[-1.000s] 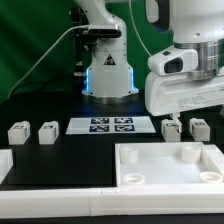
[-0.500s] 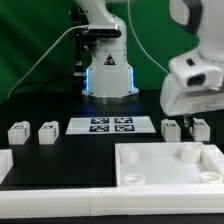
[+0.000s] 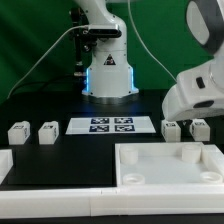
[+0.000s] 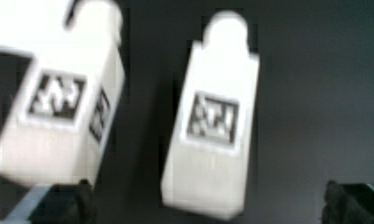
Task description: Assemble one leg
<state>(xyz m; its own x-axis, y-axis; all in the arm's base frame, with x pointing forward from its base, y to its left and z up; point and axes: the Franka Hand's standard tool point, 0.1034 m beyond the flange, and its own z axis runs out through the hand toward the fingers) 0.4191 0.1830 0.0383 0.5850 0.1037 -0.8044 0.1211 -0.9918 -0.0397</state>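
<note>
My gripper reaches the leg between my fingers next and grabs the leg's tagged body (image 3: 200, 131) (image 4: 210, 132). This leaves the leg's narrow round end free for the tray's socket.
Four small white legs with square tags stand on the black table in the exterior view: two on the left (image 3: 17, 132) (image 3: 47, 131) and two on the right (image 3: 171, 128) (image 3: 199, 127). My gripper (image 3: 189, 117) hangs just above the right pair, its white hand covering most of the fingers. In the wrist view two legs lie close below me: one (image 4: 216, 110) sits between my dark fingertips (image 4: 56, 205), the other (image 4: 56, 95) lies beside it. My gripper (image 4: 210, 205) is open and holds nothing.
The large white tray (image 3: 150, 178) with raised rim and round sockets fills the front right. The marker board (image 3: 112, 125) lies mid-table. The robot base (image 3: 108, 75) stands behind it. Another white piece (image 3: 5, 163) is at the front left edge.
My hand has swung toward the exterior view's right and tilted, coming over the right pair of legs. The legs and tray have not moved.
</note>
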